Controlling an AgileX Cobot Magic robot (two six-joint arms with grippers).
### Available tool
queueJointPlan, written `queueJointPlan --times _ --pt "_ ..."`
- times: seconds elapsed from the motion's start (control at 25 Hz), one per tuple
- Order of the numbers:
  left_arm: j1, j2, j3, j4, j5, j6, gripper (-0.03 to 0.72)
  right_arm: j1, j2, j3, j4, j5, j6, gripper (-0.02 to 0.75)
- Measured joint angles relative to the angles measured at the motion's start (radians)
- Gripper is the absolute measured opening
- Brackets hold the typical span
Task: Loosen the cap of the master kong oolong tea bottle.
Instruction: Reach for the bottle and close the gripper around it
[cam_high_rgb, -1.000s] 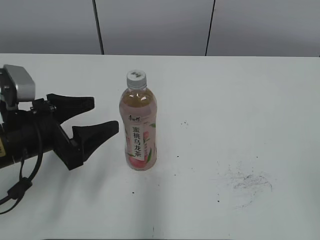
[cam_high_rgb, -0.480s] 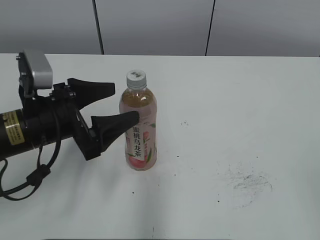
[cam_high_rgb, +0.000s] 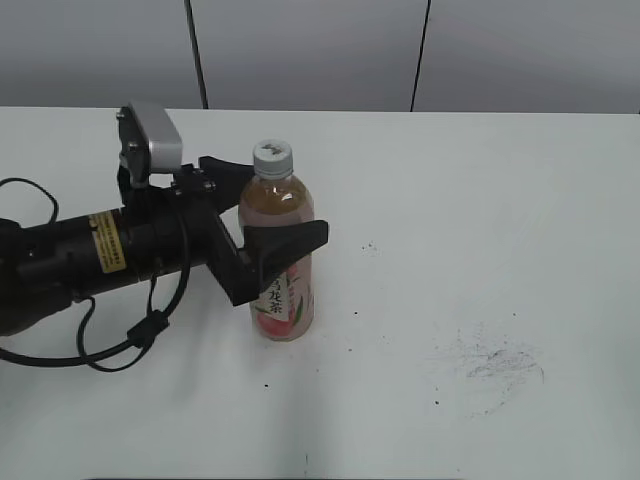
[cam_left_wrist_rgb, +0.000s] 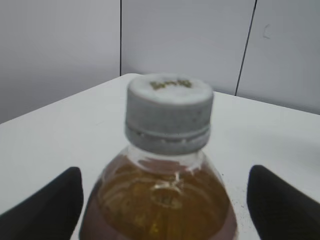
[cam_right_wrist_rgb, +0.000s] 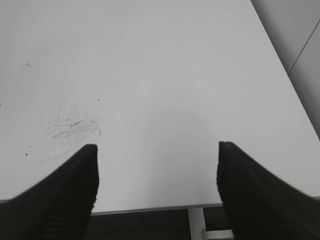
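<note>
The tea bottle has to be held steady for loosening the bottle's cap, so my left gripper needs to grab the bottle by its body (cam_high_rgb: 283, 300) (cam_left_wrist_rgb: 159, 205) next.
The master kong oolong tea bottle (cam_high_rgb: 283, 290) stands upright on the white table, with pale amber tea and a pink-and-white label. Its grey-white ribbed cap (cam_high_rgb: 272, 157) is on. My left gripper (cam_high_rgb: 275, 208) is open, one finger behind the bottle and one in front, around its upper body below the cap. In the left wrist view the cap (cam_left_wrist_rgb: 168, 119) and the bottle's shoulder (cam_left_wrist_rgb: 159, 200) fill the middle, with my open fingers (cam_left_wrist_rgb: 165, 200) on either side, apart from it. My right gripper (cam_right_wrist_rgb: 156, 185) is open and empty above the table edge, out of the exterior view.
The white table (cam_high_rgb: 480, 200) has scuff marks (cam_high_rgb: 495, 362) at the front right, also in the right wrist view (cam_right_wrist_rgb: 75, 127). The table's edge (cam_right_wrist_rgb: 150, 206) lies under my right gripper. A grey panelled wall stands behind the table.
My left arm has moved right, from just left of the bottle until its open fingers straddle the bottle. The bottle has not moved.
</note>
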Motion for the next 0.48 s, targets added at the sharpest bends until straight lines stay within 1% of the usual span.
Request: queueJointPlan --times 0.16,0.32,0.4,0.48 --pt "-0.016 0.054 -0.049 -0.011 0.0 -0.001 0.589 0.0 0.0 0.0 0.0 0.0 0.0 0.554" --pt "-0.017 0.08 -0.062 -0.012 0.0 -0.002 0.582 0.0 0.0 0.0 0.0 0.0 0.0 0.554" --pt "-0.017 0.079 -0.064 -0.014 0.0 -0.002 0.557 0.0 0.0 0.0 0.0 0.0 0.0 0.554" --pt "-0.017 0.079 -0.065 -0.015 0.0 -0.002 0.498 0.0 0.0 0.0 0.0 0.0 0.0 0.554"
